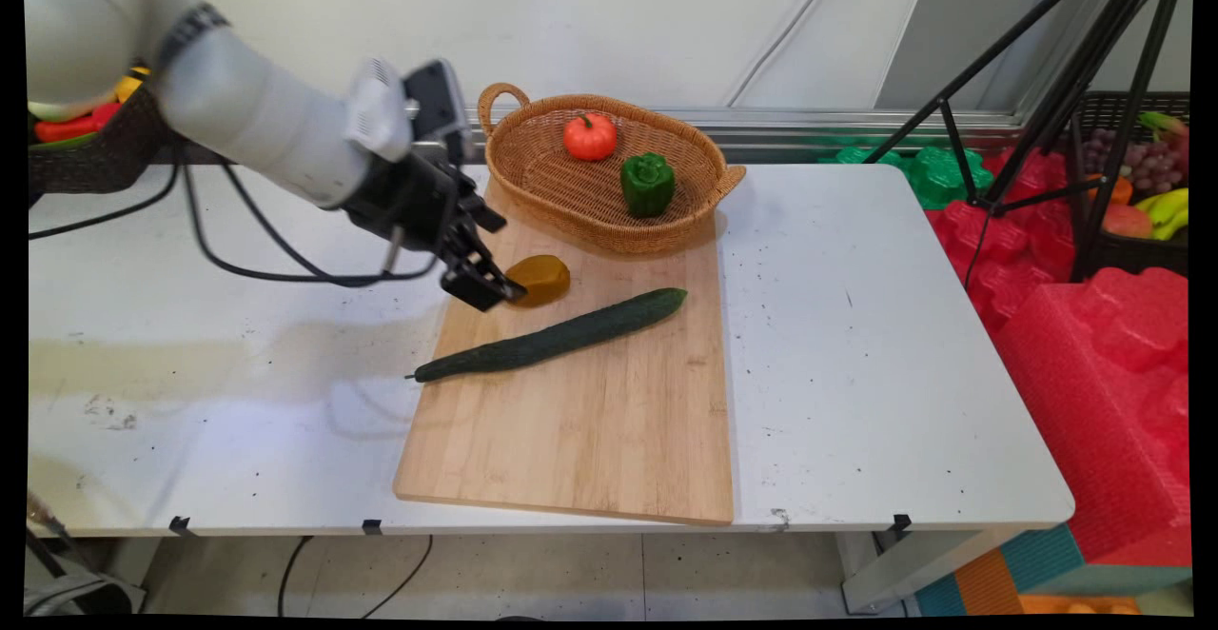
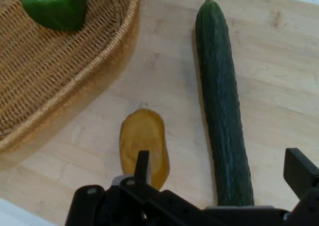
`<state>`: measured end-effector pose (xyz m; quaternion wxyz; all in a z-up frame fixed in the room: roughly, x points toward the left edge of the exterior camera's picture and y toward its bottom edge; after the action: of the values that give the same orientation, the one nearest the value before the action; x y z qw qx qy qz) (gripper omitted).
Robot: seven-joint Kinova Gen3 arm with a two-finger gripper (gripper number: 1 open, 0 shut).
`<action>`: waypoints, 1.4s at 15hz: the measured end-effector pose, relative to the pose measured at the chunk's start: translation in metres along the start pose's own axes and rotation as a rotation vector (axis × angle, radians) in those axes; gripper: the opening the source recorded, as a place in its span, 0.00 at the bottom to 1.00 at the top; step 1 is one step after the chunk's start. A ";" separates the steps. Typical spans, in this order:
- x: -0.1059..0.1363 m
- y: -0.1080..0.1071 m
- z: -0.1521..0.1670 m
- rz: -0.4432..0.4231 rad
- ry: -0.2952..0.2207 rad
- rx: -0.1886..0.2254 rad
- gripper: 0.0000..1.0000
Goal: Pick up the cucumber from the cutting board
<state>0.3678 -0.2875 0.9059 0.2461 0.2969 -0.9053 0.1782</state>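
Observation:
My gripper grabs the cucumber by its middle (image 1: 548, 343) next, to lift the long dark green cucumber into the wicker basket (image 1: 571, 202).
My black gripper (image 1: 497, 261) hangs open low over the back left part of a wooden cutting board (image 1: 590, 421). One finger (image 2: 142, 162) is over the near end of a brown-yellow potato (image 1: 540, 280) (image 2: 143, 145); the other finger (image 2: 299, 168) is beyond a long dark green cucumber (image 1: 557, 335) (image 2: 222, 111). The cucumber lies diagonally on the board, and its length runs between my fingers in the hand view. Nothing is held. On the back end of the board stands a wicker basket (image 1: 571, 202) (image 2: 60, 86) holding a small orange-red pumpkin (image 1: 590, 136) and a green bell pepper (image 1: 648, 184) (image 2: 52, 5).
A dark basket (image 1: 86, 159) with vegetables stands at the table's back left. Black cables (image 1: 276, 259) hang from the arm over the table. Off the table's right side are a black tripod (image 1: 1047, 116), red foam blocks (image 1: 1094, 344) and a crate of fruit (image 1: 1142, 173).

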 end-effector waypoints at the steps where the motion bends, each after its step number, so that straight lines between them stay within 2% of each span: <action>1: 0.004 0.003 0.009 0.000 -0.014 -0.004 1.00; 5: 0.017 0.012 0.048 -0.014 -0.077 -0.015 1.00; 11: 0.023 0.023 0.092 -0.050 -0.147 -0.036 1.00; 18: 0.021 0.028 0.121 -0.087 -0.189 -0.040 1.00; 19: 0.021 0.028 0.123 -0.091 -0.192 -0.038 0.00; 21: 0.019 0.028 0.125 -0.099 -0.196 -0.035 0.00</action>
<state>0.2941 -0.3335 0.8098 0.1700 0.3529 -0.9122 0.1202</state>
